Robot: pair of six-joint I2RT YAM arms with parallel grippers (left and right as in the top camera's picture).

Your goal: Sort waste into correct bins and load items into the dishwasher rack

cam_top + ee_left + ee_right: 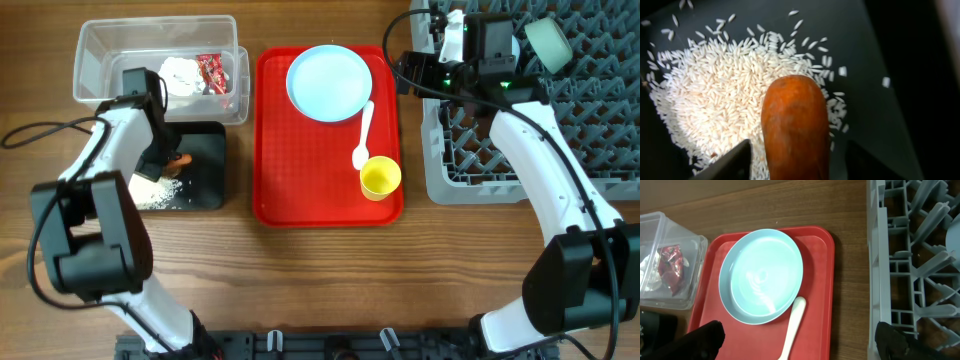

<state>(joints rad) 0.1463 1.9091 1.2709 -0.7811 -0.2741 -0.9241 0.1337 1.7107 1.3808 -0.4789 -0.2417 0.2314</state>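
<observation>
The blue plate's rim (370, 84) on the side facing the grey rack (470, 185) is the part my right gripper needs to grab next. The rest of the plate then stays free to load upright.
My left gripper (163, 160) is down in the shallow black bin (208, 190). Its open jaws (797, 167) straddle the orange carrot (795, 125), which lies on the loose white rice (715, 95); small gaps show on both sides. The clear bin (95, 45) holds white tissue (180, 75) and the red wrapper (211, 72). My right gripper (415, 72) is open and empty (800, 342), over the tray's right edge beside the grey rack (470, 185). The blue plate (328, 82), white spoon (364, 130) and yellow cup (380, 178) sit on the tray. Two pale dishes (548, 42) stand in the rack.
The flat red tray (275, 195) lies between the bins and the rack. A strip of bare wooden table (850, 280) separates tray and rack. A black cable (40, 130) trails left of the bins.
</observation>
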